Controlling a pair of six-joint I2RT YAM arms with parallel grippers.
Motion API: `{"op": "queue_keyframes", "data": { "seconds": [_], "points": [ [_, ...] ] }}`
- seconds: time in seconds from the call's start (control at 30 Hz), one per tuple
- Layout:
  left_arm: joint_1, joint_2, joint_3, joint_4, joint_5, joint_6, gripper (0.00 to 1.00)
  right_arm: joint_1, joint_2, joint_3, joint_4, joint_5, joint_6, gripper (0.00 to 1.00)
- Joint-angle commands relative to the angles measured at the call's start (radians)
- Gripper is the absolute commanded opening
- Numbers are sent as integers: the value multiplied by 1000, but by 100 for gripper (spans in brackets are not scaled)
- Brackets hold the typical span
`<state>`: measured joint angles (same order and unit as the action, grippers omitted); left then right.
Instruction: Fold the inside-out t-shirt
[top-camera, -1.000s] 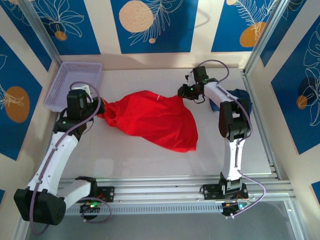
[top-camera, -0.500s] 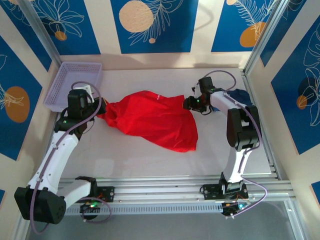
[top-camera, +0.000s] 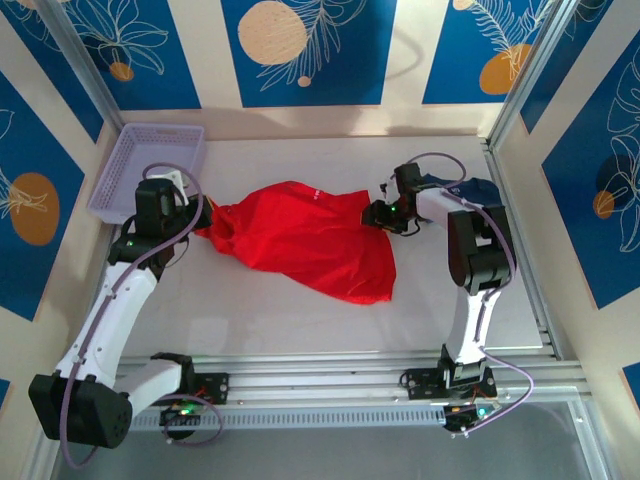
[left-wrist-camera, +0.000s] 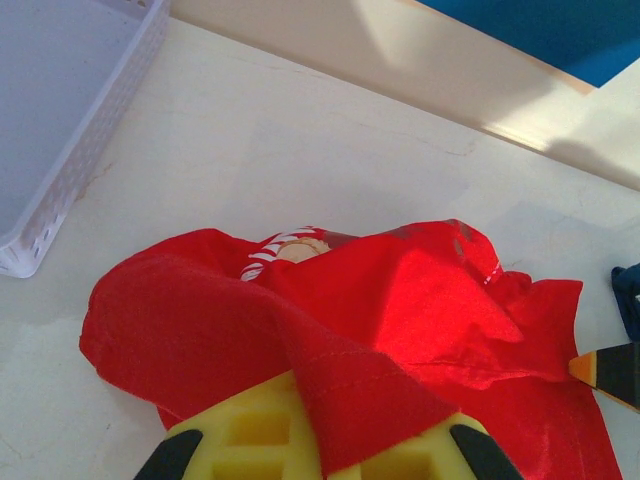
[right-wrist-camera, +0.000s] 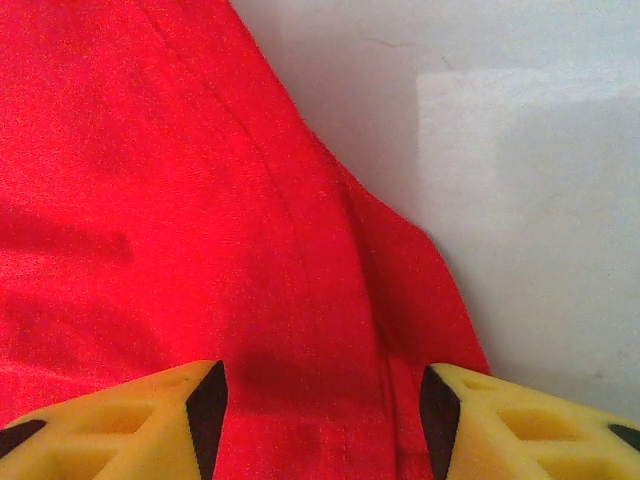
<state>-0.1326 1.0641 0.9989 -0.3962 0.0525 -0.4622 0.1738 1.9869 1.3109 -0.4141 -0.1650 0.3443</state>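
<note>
My right gripper should next pinch the t-shirt's hemmed edge (right-wrist-camera: 344, 398), opposite the hold of my left gripper, to spread the t-shirt open flat for folding.
The inside-out t-shirt (top-camera: 310, 238) is bright red cloth, lying crumpled across the middle of the table. My left gripper (top-camera: 203, 218) is at its left end, shut on a bunched fold with a stitched hem (left-wrist-camera: 350, 395) draped over the yellow fingers (left-wrist-camera: 240, 435). My right gripper (top-camera: 380, 214) is at the shirt's upper right corner with its jaws open. In the right wrist view the two yellow fingers (right-wrist-camera: 130, 420) stand wide apart over the flat red cloth (right-wrist-camera: 200, 220), near its hemmed edge.
A lavender plastic basket (top-camera: 150, 165) stands at the back left corner, close to my left arm. A dark navy garment (top-camera: 478, 195) lies by the right rail behind my right arm. Bare table (top-camera: 300, 310) extends in front of the shirt.
My right gripper let go of the shirt's right corner and opened, moved right, then came back down over the cloth edge. The corner dropped flat. The left gripper kept its hold.
</note>
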Motion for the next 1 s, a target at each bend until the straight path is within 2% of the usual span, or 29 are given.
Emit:
{"op": "queue_keyframes", "data": {
  "seconds": [0.0, 0.13, 0.37, 0.63, 0.77, 0.97],
  "points": [
    [11, -12, -14, 23, 17, 20, 0, 1, 16, 27, 5, -34, 18, 56],
    [11, -9, -19, 28, 20, 21, 0, 5, 23, 27, 11, -44, 24, 52],
    [11, -13, -20, 23, 10, 27, 0, 4, 17, 30, 18, -46, 30, 32],
    [11, -12, -20, 23, 2, 27, 0, 5, -9, 36, 14, -31, 27, 16],
    [11, -13, -20, 22, -16, 20, 0, -1, -55, 27, 12, -23, 27, 1],
    [18, -36, -13, 11, -83, 0, 0, -43, -216, -3, -8, 12, 21, 0]
  ]
}}
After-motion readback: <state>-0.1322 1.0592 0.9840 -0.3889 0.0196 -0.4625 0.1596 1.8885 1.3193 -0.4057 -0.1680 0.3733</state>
